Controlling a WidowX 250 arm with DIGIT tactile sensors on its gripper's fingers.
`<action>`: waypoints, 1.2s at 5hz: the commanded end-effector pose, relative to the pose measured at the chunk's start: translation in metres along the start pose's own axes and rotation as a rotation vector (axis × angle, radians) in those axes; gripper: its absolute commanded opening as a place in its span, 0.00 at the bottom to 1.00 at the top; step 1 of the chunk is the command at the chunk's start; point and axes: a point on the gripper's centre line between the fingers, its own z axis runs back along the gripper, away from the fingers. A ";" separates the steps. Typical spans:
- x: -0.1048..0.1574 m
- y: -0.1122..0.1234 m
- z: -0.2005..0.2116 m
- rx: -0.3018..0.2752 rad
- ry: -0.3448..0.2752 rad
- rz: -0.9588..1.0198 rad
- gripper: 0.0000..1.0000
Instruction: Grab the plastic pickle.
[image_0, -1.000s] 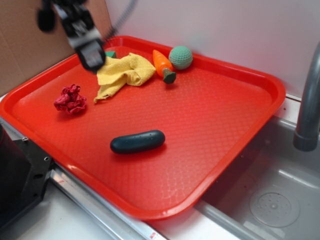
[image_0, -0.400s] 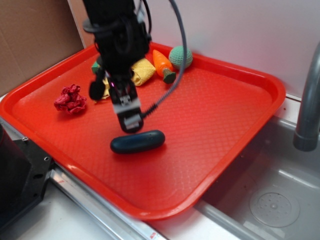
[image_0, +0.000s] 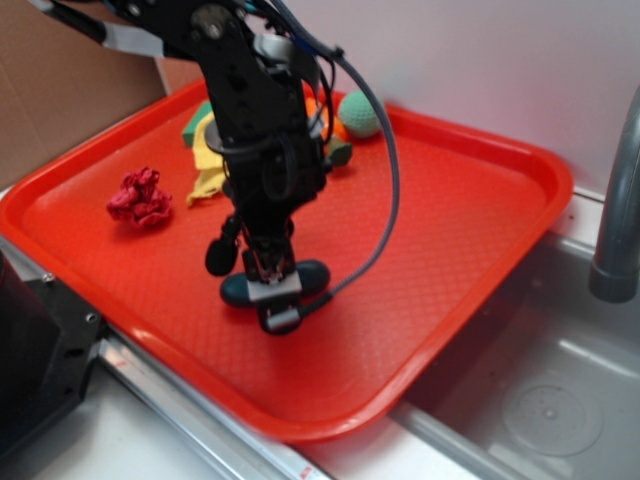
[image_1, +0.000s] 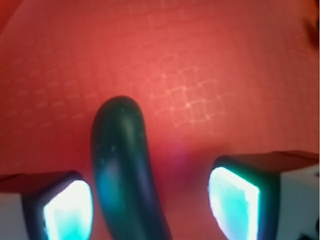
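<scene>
The robot's fingers are on both sides of the dark teal pickle (image_1: 125, 170) in the wrist view, low over the red tray, so the gripper should close next.
The plastic pickle (image_0: 312, 276), a dark teal capsule, lies on the red tray (image_0: 460, 230) near its middle, partly covered by the arm in the exterior view. My gripper (image_0: 275, 300) is down over it. In the wrist view the pickle (image_1: 125, 165) lies lengthwise between my two fingers, close to the left finger (image_1: 67, 210), with a gap to the right finger (image_1: 232, 200). My gripper (image_1: 150, 205) is open and straddles the pickle without squeezing it.
At the tray's back lie a yellow cloth (image_0: 205, 160), an orange carrot partly hidden by the arm, and a green knitted ball (image_0: 358, 113). A crumpled red scrap (image_0: 138, 198) lies at left. A grey faucet (image_0: 620, 220) and sink basin stand at right.
My arm has swung from the tray's back left corner forward and down; the gripper now sits low around the pickle. The pickle has not moved.
</scene>
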 end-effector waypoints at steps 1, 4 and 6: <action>0.004 -0.007 -0.011 0.024 0.015 -0.050 0.35; 0.000 0.042 0.055 -0.030 -0.049 0.235 0.00; -0.024 0.083 0.123 -0.049 -0.120 0.475 0.00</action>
